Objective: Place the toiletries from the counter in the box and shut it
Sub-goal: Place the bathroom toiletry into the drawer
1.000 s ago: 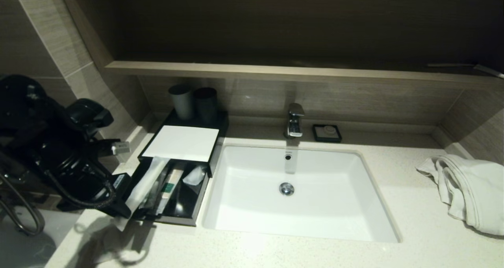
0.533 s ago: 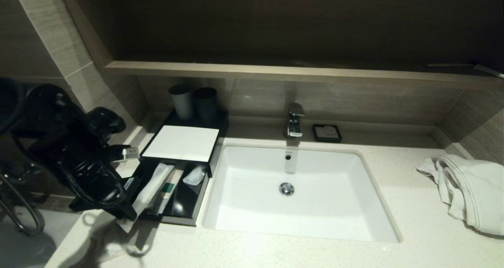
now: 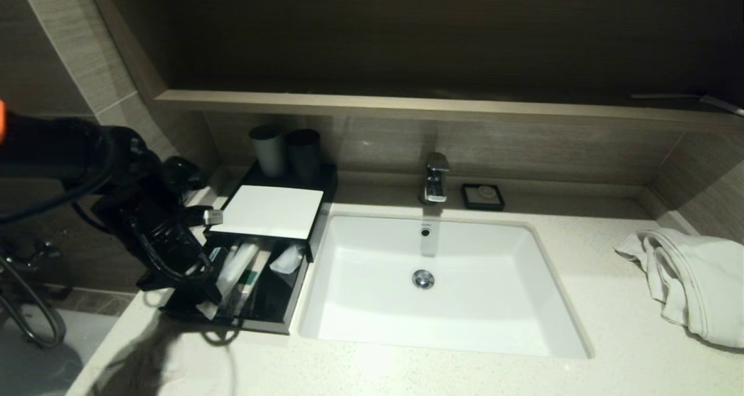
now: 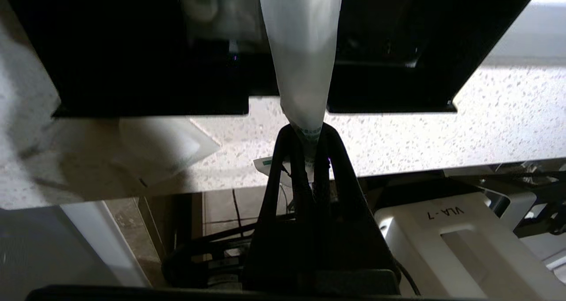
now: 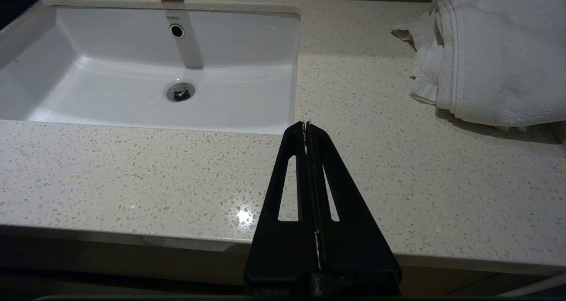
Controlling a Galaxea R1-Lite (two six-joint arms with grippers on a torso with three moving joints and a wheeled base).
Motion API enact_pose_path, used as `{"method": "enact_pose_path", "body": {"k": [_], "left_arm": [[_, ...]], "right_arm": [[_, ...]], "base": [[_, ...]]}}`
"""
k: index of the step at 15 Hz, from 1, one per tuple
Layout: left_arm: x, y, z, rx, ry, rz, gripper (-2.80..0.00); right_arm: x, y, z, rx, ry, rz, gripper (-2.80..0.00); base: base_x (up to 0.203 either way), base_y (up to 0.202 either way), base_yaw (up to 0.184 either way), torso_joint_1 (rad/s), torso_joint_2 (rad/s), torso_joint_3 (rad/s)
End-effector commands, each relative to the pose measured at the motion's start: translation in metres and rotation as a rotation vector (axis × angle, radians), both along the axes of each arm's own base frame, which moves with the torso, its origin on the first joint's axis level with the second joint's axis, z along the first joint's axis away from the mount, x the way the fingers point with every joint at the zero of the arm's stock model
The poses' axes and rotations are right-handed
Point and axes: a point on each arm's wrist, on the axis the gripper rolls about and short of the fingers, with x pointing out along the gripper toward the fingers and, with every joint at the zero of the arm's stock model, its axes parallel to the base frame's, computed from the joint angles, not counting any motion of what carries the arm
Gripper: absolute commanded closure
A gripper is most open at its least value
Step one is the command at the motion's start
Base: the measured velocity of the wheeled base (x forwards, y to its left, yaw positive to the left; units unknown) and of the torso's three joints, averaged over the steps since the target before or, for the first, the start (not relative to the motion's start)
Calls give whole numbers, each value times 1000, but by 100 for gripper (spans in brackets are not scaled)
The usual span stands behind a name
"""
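Observation:
The sachet's end is pinched by my left fingers outside the drawer's front edge (image 3: 259, 325), so I will move the sachet farther in before my left gripper releases it.
The black box (image 3: 293, 294) stands left of the sink, its drawer pulled out under a white lid (image 3: 268, 211). Several packets lie in the drawer, one with a green band (image 3: 249, 278). My left gripper (image 3: 204, 303) is shut on the end of a long white sachet (image 3: 235, 266); in the left wrist view the gripper (image 4: 308, 135) pinches the sachet (image 4: 303, 58), which reaches over the box's front edge (image 4: 150, 93) into the drawer. My right gripper (image 5: 305, 125) is shut and empty, above the counter in front of the sink, out of the head view.
A white sink (image 3: 436, 326) with a faucet (image 3: 435, 178) sits in the middle. Two dark cups (image 3: 288, 149) stand on the back of the box. A soap dish (image 3: 482, 196) is by the faucet. A white towel (image 3: 691, 279) lies at the right. A white packet (image 4: 159, 144) lies on the counter by the box.
My left arm has swung right and forward, carrying the white sachet from the box's left edge to over the open drawer. The right gripper cannot be compared.

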Motion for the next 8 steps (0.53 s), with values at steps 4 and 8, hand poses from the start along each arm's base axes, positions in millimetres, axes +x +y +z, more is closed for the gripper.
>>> {"method": "enact_pose_path", "body": {"k": [4, 8], "left_arm": [[26, -2, -16, 0, 3, 0, 0], [41, -3, -21, 1, -13, 1, 0]], "right_arm": [[0, 0, 0, 0, 0, 0, 0], [0, 0, 0, 0, 0, 0, 0]], "base": [[0, 0, 0, 0, 0, 0], [0, 0, 0, 0, 0, 0]]}}
